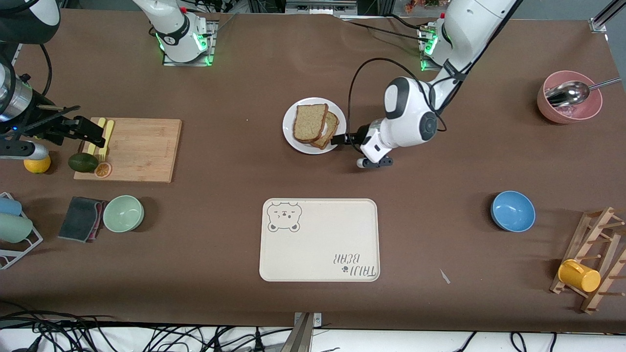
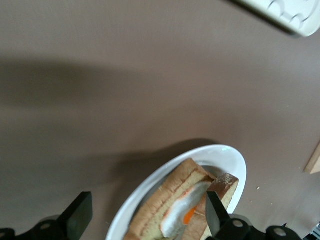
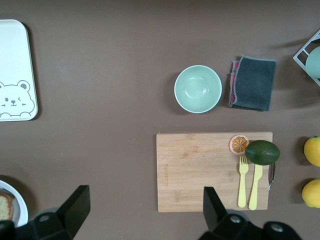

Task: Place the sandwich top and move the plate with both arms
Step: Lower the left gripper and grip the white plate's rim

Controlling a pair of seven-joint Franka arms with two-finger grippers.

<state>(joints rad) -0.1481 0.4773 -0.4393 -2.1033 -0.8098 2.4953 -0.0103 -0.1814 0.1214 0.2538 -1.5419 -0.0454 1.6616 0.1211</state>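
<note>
My left gripper grabs the white plate by its rim next, to move the sandwich onto the bear-print tray [image 1: 320,239].
The sandwich top [image 1: 309,121] lies on another bread slice on the white plate [image 1: 292,139] in the middle of the table. In the left wrist view the plate's rim [image 2: 150,186] and the stacked sandwich [image 2: 167,200] show, with egg white and yolk between the slices. My left gripper [image 1: 344,140] is low at the plate's edge toward the left arm's end. It is open [image 2: 147,217], with one finger over the plate beside the sandwich and the other outside the rim. My right gripper [image 1: 93,135] is open and empty [image 3: 145,207], up over the end of the cutting board.
The cream bear-print tray [image 1: 318,239] lies nearer the camera than the plate. A wooden cutting board [image 1: 139,149] holds a fork, a knife, an avocado [image 1: 82,162] and a citrus slice. A green bowl [image 1: 123,213], a blue bowl [image 1: 512,210], a pink bowl [image 1: 569,110] and a mug rack [image 1: 594,259] stand around.
</note>
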